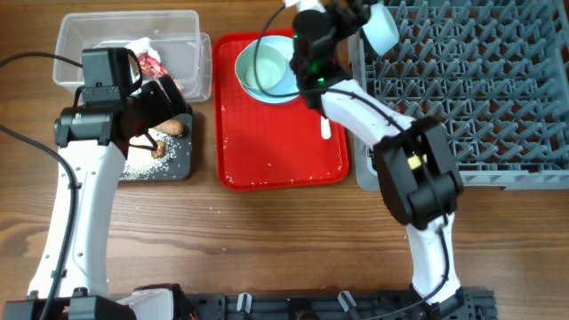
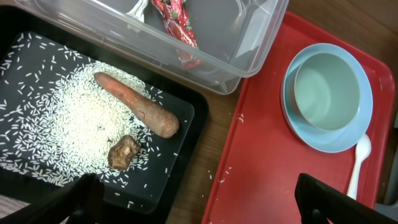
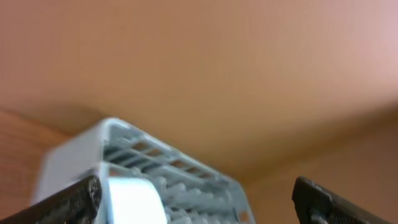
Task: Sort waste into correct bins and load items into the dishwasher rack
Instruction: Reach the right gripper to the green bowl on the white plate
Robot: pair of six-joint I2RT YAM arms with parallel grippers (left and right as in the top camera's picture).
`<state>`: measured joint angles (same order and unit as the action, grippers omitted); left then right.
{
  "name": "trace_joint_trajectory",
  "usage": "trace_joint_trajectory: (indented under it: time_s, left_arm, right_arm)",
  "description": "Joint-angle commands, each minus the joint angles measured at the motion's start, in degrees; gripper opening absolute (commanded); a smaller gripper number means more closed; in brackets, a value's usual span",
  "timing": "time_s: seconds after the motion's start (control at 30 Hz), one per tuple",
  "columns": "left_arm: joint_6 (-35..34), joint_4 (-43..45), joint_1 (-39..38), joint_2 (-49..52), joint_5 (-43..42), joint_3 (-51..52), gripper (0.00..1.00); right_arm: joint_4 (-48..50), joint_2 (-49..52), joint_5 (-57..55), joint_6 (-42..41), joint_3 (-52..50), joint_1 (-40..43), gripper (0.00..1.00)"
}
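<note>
My right gripper will next grab the pale green bowl's rim on its rack-facing side point(image 1: 284, 68). That leaves the bowl's body free to go into the rack point(image 1: 462, 89).
The red-and-white wrapper point(image 1: 147, 64) point(image 2: 177, 28) lies in the clear tub point(image 1: 178, 27) point(image 2: 249, 50). The black tray point(image 1: 173, 164) point(image 2: 186, 118) holds rice point(image 2: 68, 124), the carrot stick point(image 1: 173, 129) point(image 2: 137, 112) and the brown lump point(image 2: 123, 152). My left gripper point(image 1: 164, 111) point(image 2: 196, 205) hangs open and empty above that tray's right edge. A pale green bowl point(image 1: 271, 67) point(image 2: 326, 90) sits on the blue plate point(image 1: 244, 76) point(image 2: 292, 118), with the white spoon point(image 1: 326, 129) point(image 2: 359, 162) beside it. My right gripper point(image 1: 351, 18) point(image 3: 196, 202) is open at the grey rack's point(image 1: 462, 89) point(image 3: 161, 162) far left corner, next to the second bowl point(image 1: 382, 27) point(image 3: 130, 202). The yellow cup is out of view.
The plate, bowl and spoon rest on a flat red tray point(image 1: 276, 151) point(image 2: 267, 155) between the bins and the rack. A few rice grains lie on the red tray and on the wooden table beside it. The right arm stretches over the red tray's right side.
</note>
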<state>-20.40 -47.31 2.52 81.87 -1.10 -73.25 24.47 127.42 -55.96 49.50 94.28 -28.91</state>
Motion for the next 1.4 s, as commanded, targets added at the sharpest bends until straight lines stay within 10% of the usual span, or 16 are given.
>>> trace_joint_trajectory:
  time_s: [0.0,0.27,0.6,1.37]
  left_arm:
    - [0.5,0.1,0.0,0.3,0.8,-0.3,1.0]
    - [0.5,0.1,0.0,0.3,0.8,-0.3,1.0]
    - [0.5,0.0,0.0,0.3,0.8,-0.3,1.0]
    - [0.5,0.1,0.0,0.3,0.8,-0.3,1.0]
  right_arm:
    - [-18.5,-8.2,19.9,-30.0,0.1,-1.9,1.0]
    - [-43.5,-21.0,44.8,-84.7,0.1,0.3,1.0]
    - [-62.1,-7.1,58.9,-79.4,19.6,1.6,0.78]
    - [-60.2,10.0,56.8,-82.7,20.3,1.7,0.07]
